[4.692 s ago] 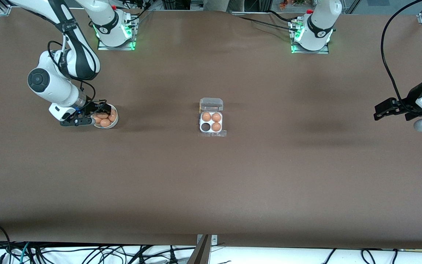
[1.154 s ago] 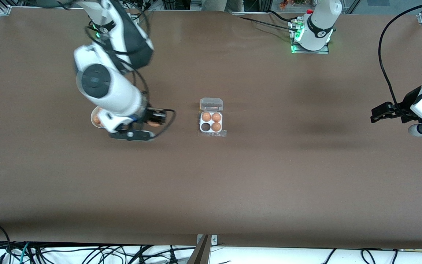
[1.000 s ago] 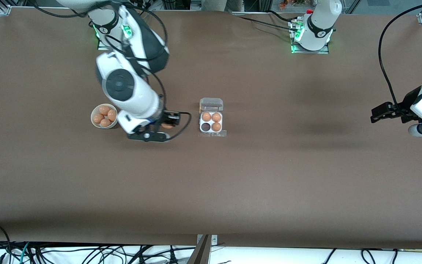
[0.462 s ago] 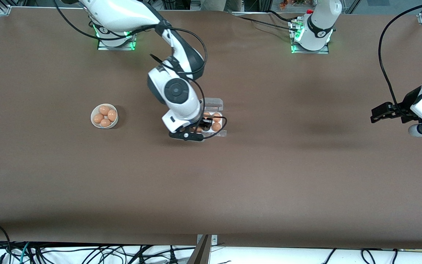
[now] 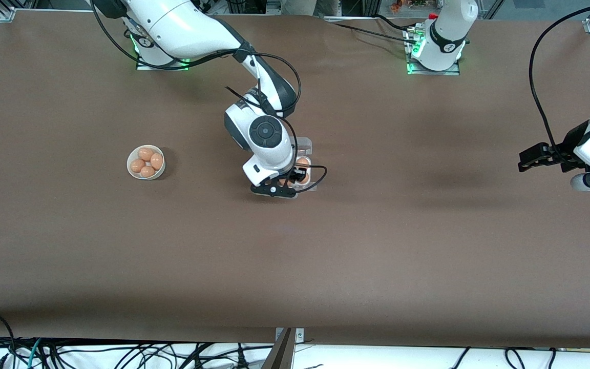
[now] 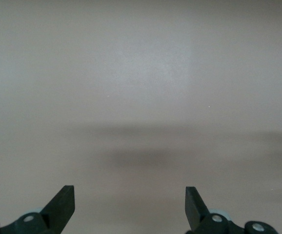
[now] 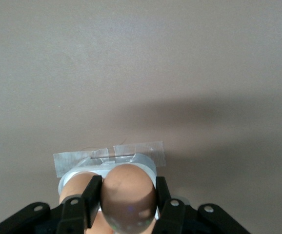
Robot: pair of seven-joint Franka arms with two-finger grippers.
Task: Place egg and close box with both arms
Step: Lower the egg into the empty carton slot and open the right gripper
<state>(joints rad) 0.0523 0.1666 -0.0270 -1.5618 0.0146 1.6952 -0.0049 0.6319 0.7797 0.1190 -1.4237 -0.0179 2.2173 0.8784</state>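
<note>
The egg is low among the other eggs and would rest in the box. My right gripper should release the egg now.
My right gripper is shut on the egg and holds it low over the box, at the cell nearer the front camera toward the right arm's end. The box's clear lid stands open. In the right wrist view the gripper clasps the egg from both sides, above the white tray and another egg in it. My left gripper waits open and empty over bare table at the left arm's end. It also shows in the left wrist view.
A round white bowl with several eggs sits toward the right arm's end of the table. A strip of clear tape holds the box's edge to the brown table. Cables run along the table's edge nearest the front camera.
My right arm has carried the egg from the bowl across to the box and come down over it. The left arm has barely moved.
</note>
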